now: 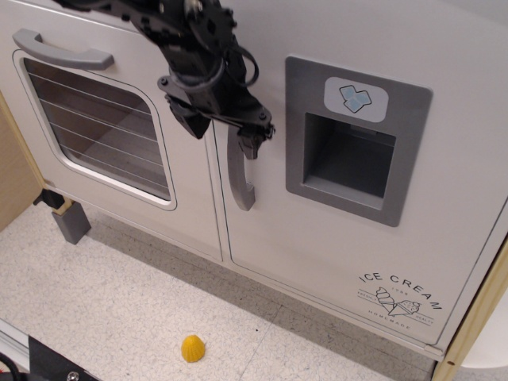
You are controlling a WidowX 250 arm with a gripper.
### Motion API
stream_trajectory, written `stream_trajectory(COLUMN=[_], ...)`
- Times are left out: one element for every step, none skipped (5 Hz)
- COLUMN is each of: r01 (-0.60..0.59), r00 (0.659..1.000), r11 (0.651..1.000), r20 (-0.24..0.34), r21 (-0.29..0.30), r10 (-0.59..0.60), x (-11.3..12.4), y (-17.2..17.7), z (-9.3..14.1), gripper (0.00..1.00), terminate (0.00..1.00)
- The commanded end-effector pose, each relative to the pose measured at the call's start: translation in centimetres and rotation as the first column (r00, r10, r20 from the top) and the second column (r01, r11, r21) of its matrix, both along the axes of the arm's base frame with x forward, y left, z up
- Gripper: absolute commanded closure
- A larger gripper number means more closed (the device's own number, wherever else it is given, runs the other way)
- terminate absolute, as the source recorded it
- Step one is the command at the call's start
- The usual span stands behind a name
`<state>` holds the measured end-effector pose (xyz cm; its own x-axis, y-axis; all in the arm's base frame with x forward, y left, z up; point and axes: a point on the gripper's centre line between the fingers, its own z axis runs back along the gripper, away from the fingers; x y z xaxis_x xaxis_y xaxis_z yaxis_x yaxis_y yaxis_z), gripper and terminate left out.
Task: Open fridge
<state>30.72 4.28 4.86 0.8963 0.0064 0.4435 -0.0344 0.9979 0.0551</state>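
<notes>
My gripper next needs to grab the grey vertical handle by its upper end (235, 136). Then it can open the fridge (317, 238).
The fridge (317, 238) is a large white toy door with a grey recessed ice-dispenser panel (353, 143), an "ICE CREAM" print at the lower right and a grey vertical handle (240, 176). The door looks closed. My black gripper (224, 133) is open and straddles the top of the handle. One finger (193, 121) is left of the handle, over the seam, and the other finger (252, 141) is right of it. The jaws stand apart on either side of the handle's upper end.
The white oven door (95, 127) with a window and a horizontal grey handle (59, 51) is left of the fridge. A small yellow object (192, 348) lies on the speckled floor. A grey block (71, 221) stands at the lower left.
</notes>
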Motion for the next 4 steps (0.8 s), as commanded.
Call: stream_trajectory(r01=[0.022,0.029,0.029,0.034], r00=[0.999,0.998,0.997,0.997], r11=[1.000,1.000,0.999,0.999], r20=[0.047,0.056,0.069,0.074], r21=[0.018,0.009,-0.015,-0.025], r10=[-0.022,-0.029,-0.028,-0.032], x=[0.7,0.7,0.2,-0.8], y=[0.2,0.2,0.8,1.2], z=[0.1,-0.1,0.2,0.6], gripper=[0.00,1.00,1.00,1.00], terminate=[0.00,0.00,0.00,0.00])
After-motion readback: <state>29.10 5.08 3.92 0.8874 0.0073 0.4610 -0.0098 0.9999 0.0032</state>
